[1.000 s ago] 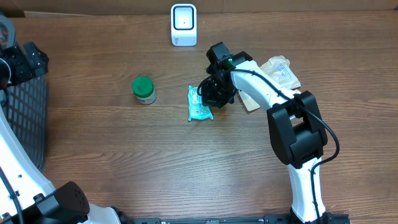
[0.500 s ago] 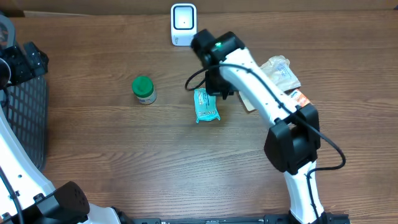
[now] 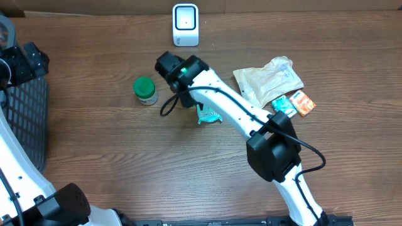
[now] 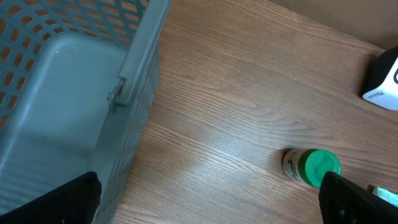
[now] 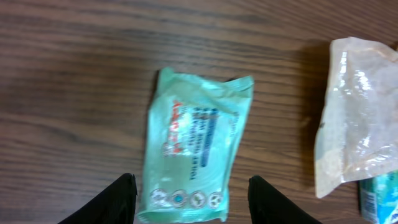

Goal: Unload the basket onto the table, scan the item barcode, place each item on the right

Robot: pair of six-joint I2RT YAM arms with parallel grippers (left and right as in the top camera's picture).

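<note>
My right gripper will next take the teal wipes packet by its near end (image 3: 209, 115) (image 5: 185, 200), which leaves most of the packet uncovered so that its barcode can be scanned.
The item, a teal wipes packet (image 3: 210, 115), lies flat on the wooden table; its printed face (image 5: 196, 146) shows in the right wrist view. My right gripper (image 5: 191, 190) hangs over its near end, open, with one black finger on each side and wood showing between the packet and the right finger. From overhead, the right gripper (image 3: 186, 94) sits partly over the packet. The white scanner (image 3: 185, 25) stands at the table's far edge, also visible as the scanner (image 4: 382, 84) in the left wrist view. My left gripper (image 4: 208, 202) is open and empty beside the basket.
A green-lidded jar (image 3: 145, 90) stands left of the right gripper. A translucent pouch (image 3: 269, 78), a small teal packet (image 3: 284, 105) and an orange packet (image 3: 302, 103) lie to the right. A grey mesh basket (image 3: 25, 119) occupies the left edge.
My right gripper rose and opened, letting go of the teal packet, which now rests on the wood. The left arm has not moved.
</note>
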